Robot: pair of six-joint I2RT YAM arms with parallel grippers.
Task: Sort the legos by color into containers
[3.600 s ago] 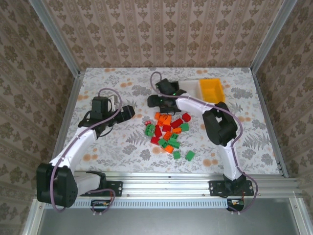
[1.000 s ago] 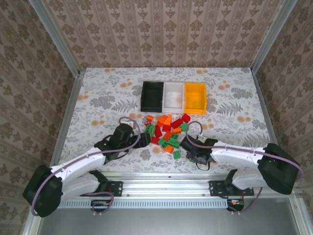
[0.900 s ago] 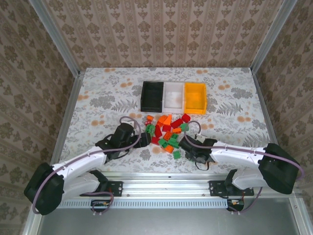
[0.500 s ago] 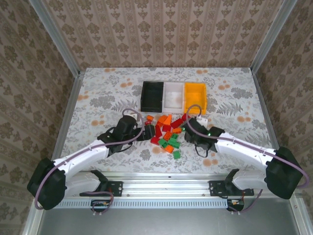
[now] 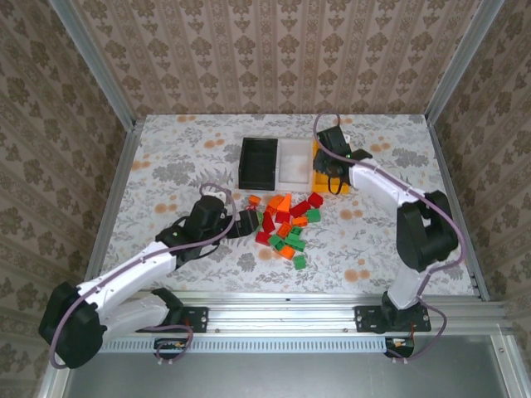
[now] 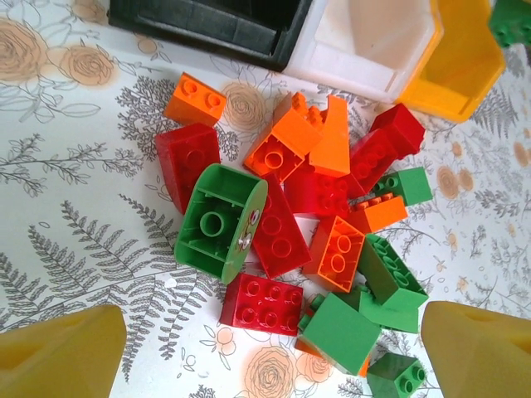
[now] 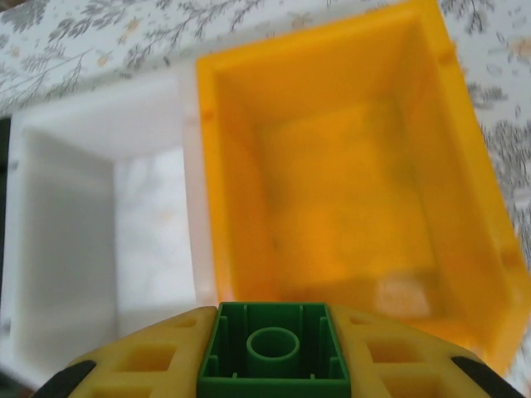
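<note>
My right gripper should keep hold of the green brick and first move about 6 cm outward and about 3 cm down, until it is over the yellow bin's bottom; opening now would risk catching the brick on the bin's near edge.
The legos (image 5: 284, 225), red, orange and green, lie in a loose pile mid-table, below the row of bins: black (image 5: 258, 162), white (image 5: 294, 162) and yellow (image 7: 465, 207). My left gripper (image 5: 246, 222) sits at the pile's left edge. In the left wrist view it is open wide (image 6: 265, 340), with a red brick (image 6: 264, 303) and a big green brick (image 6: 217, 224) ahead of its yellow fingertips (image 6: 58, 352). My right gripper (image 5: 332, 172) hovers over the yellow bin's near end, shut on a green brick (image 7: 272, 352) held hollow side up. All three bins look empty.
The flowered tablecloth (image 5: 166, 174) has open room left and right of the pile. Aluminium rails (image 5: 116, 191) and patterned walls close in the table on three sides. The right arm's links (image 5: 390, 195) stretch across the table's right half.
The right arm has swung from the near side of the pile up to the yellow bin, carrying the green brick. The left gripper has crept a little closer to the pile.
</note>
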